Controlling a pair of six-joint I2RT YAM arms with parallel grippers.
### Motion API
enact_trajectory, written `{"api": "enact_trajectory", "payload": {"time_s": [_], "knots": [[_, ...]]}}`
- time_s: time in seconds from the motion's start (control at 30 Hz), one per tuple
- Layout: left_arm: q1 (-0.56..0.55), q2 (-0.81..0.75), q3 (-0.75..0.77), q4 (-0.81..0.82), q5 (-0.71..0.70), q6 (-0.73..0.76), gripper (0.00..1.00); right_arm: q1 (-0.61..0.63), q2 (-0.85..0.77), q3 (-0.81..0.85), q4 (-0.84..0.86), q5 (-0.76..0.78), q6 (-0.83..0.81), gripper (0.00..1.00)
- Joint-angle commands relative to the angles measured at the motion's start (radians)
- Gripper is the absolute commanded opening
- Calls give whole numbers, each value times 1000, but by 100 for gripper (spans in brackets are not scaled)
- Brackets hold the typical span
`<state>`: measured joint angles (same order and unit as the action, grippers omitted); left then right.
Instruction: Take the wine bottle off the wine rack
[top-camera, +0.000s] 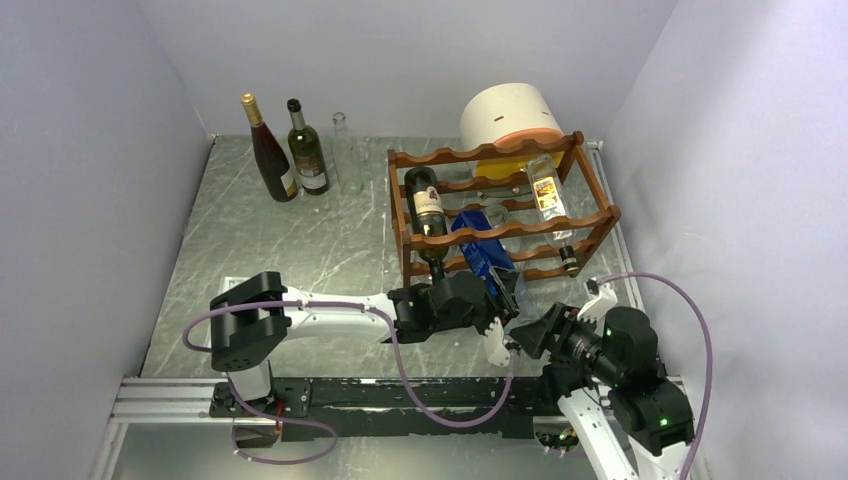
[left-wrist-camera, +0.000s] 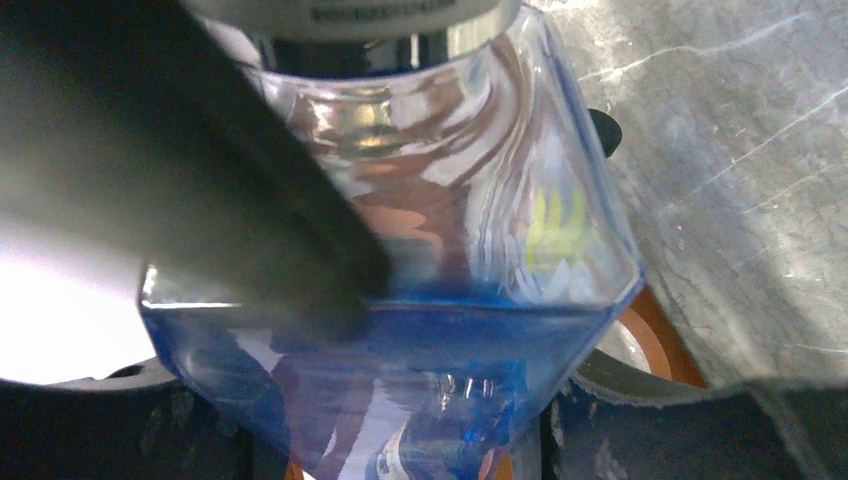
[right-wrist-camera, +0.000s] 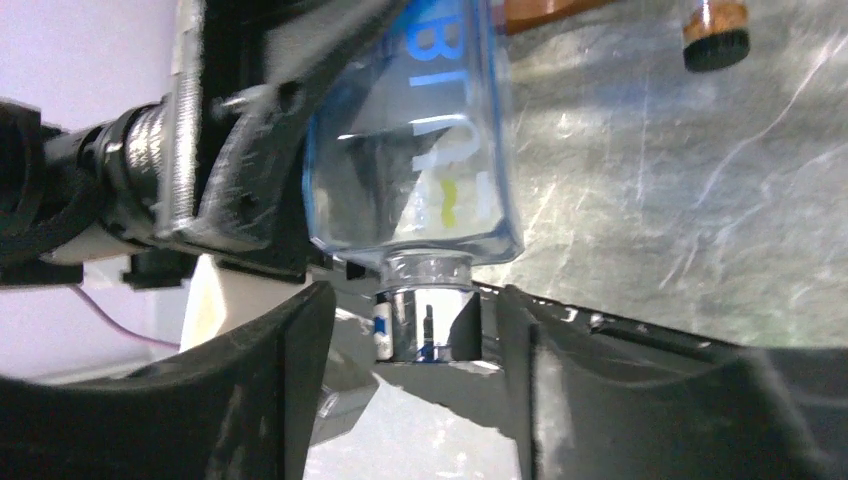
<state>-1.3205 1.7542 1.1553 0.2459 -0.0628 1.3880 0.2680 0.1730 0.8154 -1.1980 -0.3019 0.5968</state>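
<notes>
I would bring the blue-tinted square bottle along out of the rack (top-camera: 500, 155) if I lifted my left gripper now. My left gripper's fingers close on its body (top-camera: 491, 264) from both sides.
The reddish-brown wine rack (top-camera: 500, 155) stands at the right of the table. A blue-tinted square bottle (top-camera: 482, 250) sticks out of its lower front rails, cap end toward me. My left gripper (top-camera: 497, 302) is shut on this bottle's body; one dark finger (left-wrist-camera: 200, 180) presses its glass side (left-wrist-camera: 480, 230). My right gripper (right-wrist-camera: 410, 305) is open, a finger on each side of the bottle's silver cap (right-wrist-camera: 425, 320) with gaps on both sides. The bottle body (right-wrist-camera: 410, 150) hangs above the cap in the right wrist view, with the left gripper (right-wrist-camera: 250, 130) clamped on it.
A dark wine bottle (top-camera: 427, 210) and a clear bottle with a yellow label (top-camera: 545, 190) lie in the rack. A white-and-orange cylinder (top-camera: 510, 115) sits behind it. Two wine bottles (top-camera: 268, 150) (top-camera: 307, 150) and a clear one (top-camera: 340, 140) stand at the back left. Walls close both sides.
</notes>
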Motion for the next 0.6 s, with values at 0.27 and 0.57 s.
{"api": "enact_trajectory", "payload": {"time_s": [0.27,0.57], "knots": [[-83,-77,-81,191,-101,-43,15,4,122,333,-64,164,-130,100],[-184,-162,-126,249,-158,-102,7,85,135,446,-68,331,-85,100]]}}
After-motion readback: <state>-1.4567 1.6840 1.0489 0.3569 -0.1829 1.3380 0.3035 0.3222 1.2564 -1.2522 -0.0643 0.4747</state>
